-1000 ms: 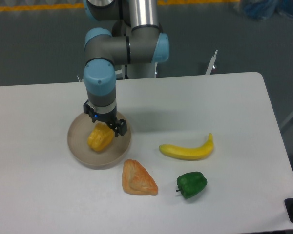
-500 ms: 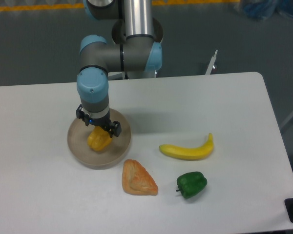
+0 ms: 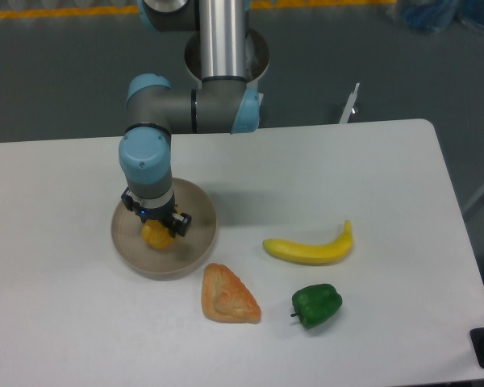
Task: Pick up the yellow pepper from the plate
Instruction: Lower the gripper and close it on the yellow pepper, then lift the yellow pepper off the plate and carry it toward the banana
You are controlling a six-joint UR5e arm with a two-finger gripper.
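The yellow pepper needs to be picked up from the round beige plate, so next my gripper needs to grab the pepper by its plump body point(image 3: 158, 234).
The yellow pepper point(image 3: 154, 236) lies around the middle of the round beige plate point(image 3: 198, 235), and only its lower part shows. My gripper point(image 3: 155, 222) points straight down right over it. Its dark fingers stand apart, one on each side of the pepper. The gripper body hides the pepper's top and the contact points.
An orange-brown bread slice point(image 3: 228, 295) lies just in front of the plate on the right. A banana point(image 3: 310, 248) and a green pepper point(image 3: 316, 305) sit further right. The arm's elbow reaches over the table's back edge.
The gripper has shifted left and down over the plate until it sits right on top of the yellow pepper, covering most of it. The pepper has not moved.
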